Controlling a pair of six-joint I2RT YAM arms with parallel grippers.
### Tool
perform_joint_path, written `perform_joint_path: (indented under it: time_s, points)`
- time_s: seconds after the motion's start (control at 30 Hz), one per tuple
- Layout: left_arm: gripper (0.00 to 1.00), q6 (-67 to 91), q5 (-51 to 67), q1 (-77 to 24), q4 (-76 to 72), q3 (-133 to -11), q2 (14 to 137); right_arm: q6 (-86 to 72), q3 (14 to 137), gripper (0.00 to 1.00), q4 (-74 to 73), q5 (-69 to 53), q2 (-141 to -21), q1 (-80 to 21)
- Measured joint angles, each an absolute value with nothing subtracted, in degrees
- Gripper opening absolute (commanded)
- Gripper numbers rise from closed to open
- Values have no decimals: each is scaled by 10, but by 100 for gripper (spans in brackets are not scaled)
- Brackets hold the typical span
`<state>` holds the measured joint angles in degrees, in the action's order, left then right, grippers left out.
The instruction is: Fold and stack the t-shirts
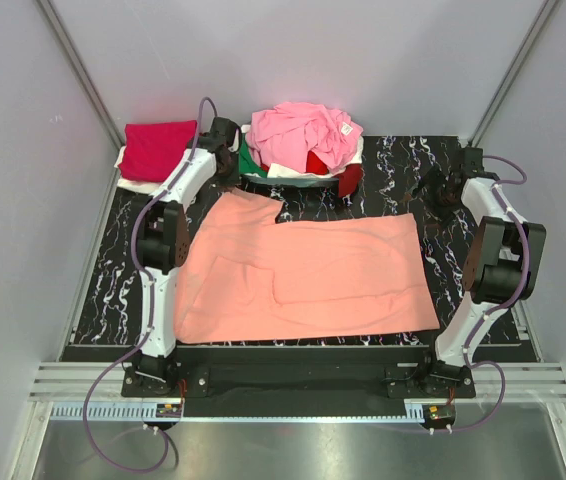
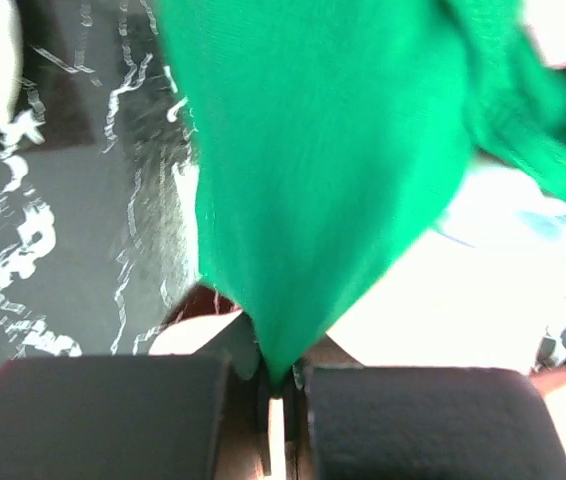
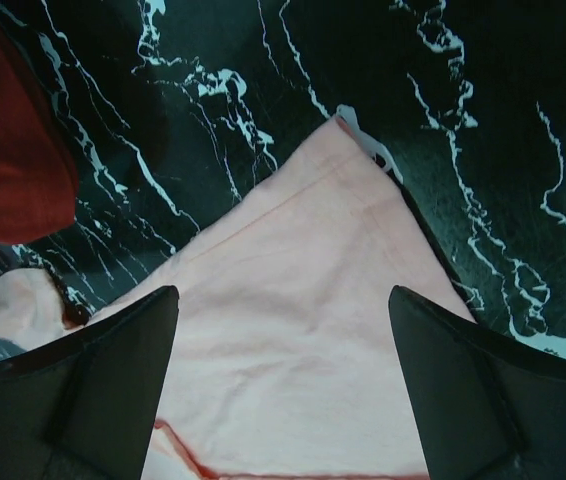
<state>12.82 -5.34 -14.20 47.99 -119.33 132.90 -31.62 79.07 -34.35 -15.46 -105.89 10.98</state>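
Note:
The right gripper grabs the far corner of the salmon-orange t-shirt (image 1: 303, 270) next, to fold the shirt's far edge toward its near edge.
A salmon-orange t-shirt (image 1: 303, 270) lies spread flat across the mat. At the back stands a pile of t-shirts with a light pink one (image 1: 303, 133) on top and green (image 1: 250, 160), red (image 1: 349, 180) and white cloth under it. My left gripper (image 1: 231, 160) is at the pile's left side. In the left wrist view it (image 2: 283, 385) is shut on a tip of the green t-shirt (image 2: 333, 150). My right gripper (image 3: 283, 300) stands open above the salmon shirt's far right corner (image 3: 348, 150), with nothing between its fingers (image 3: 113, 350).
A folded crimson-magenta shirt (image 1: 158, 148) rests on white cloth at the back left. The black white-veined mat (image 1: 113, 280) covers the table. Grey walls close in on both sides, and a metal rail (image 1: 293, 385) runs along the near edge.

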Motion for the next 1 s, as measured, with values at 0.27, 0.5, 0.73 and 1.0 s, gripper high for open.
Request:
perform_joint_path:
  time_s: [0.27, 0.5, 0.73, 1.0]
  points:
    - [0, 121, -44, -143, 464, -1125, 1249, -277, 857, 90, -376, -123, -1127, 96]
    - [0, 120, -38, -143, 456, -1070, 1244, -254, 882, 86, -395, -111, -1172, 77]
    - [0, 120, -32, -143, 444, -1043, 1229, -246, 913, 82, -412, -84, -1213, 75]
    - [0, 120, -29, -144, 433, -1035, 1212, -237, 998, 74, -433, -46, -1257, 75]
